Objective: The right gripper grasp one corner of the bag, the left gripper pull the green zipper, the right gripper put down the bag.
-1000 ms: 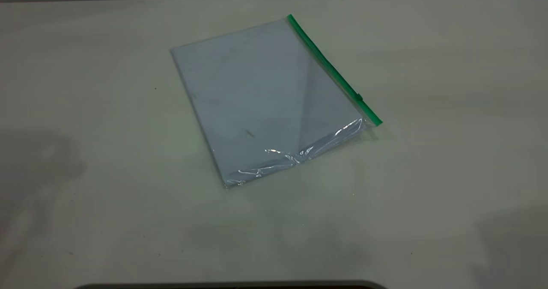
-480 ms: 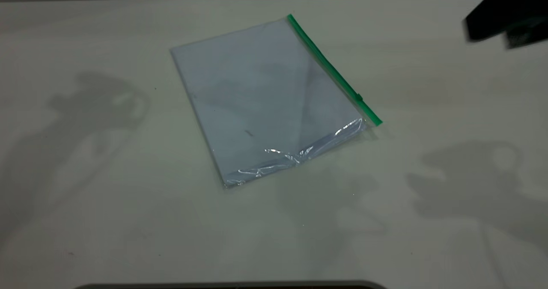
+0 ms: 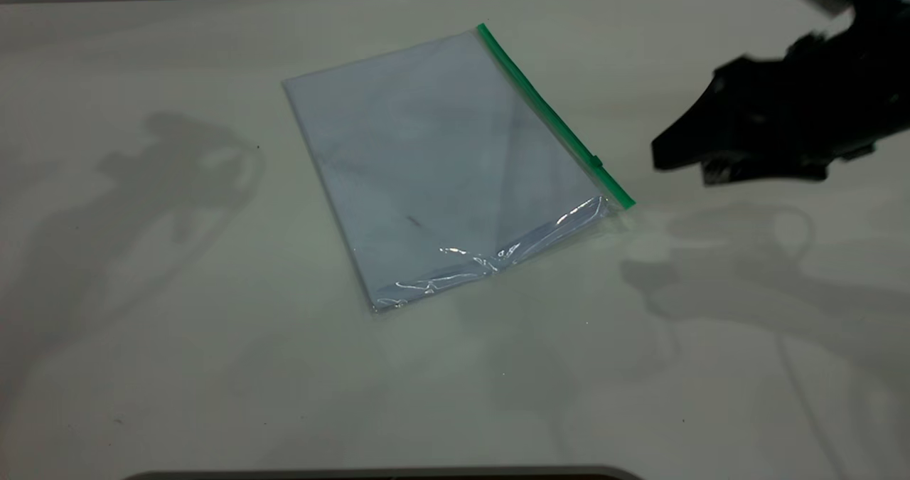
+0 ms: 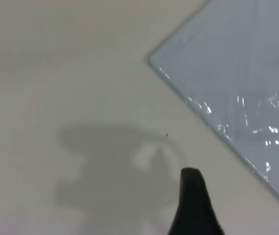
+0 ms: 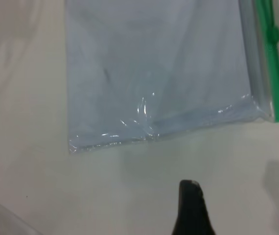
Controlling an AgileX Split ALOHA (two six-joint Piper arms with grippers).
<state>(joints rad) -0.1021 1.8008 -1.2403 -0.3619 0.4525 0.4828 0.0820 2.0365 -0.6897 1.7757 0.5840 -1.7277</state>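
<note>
My right gripper will next grab the bag's corner near the slider (image 3: 612, 204), so that the green zipper (image 3: 551, 114) stays free to pull.
The bag (image 3: 441, 160) lies flat on the pale table, a clear bluish-white pouch with a wrinkled shiny margin along its near edge. The green zipper (image 3: 551, 114) runs along its right long edge, and the small slider tab (image 3: 598, 161) sits near the near end. My right gripper (image 3: 679, 168), a black tapered claw, hovers open just right of the bag's near right corner, apart from it. Its wrist view shows the bag (image 5: 159, 73), the zipper (image 5: 272, 78) and one fingertip (image 5: 191, 196). My left gripper (image 4: 193, 196) shows only as a small black part beside a bag corner (image 4: 247, 63).
The table (image 3: 178, 366) stretches bare around the bag, with arm shadows on its left and right sides. Its far edge meets a grey wall at the top. A dark curved edge (image 3: 384, 474) lines the bottom of the exterior view.
The right gripper came in from the upper right and dropped leftward toward the bag's near right corner. Arm shadows appeared and shifted on the table. The bag has not moved.
</note>
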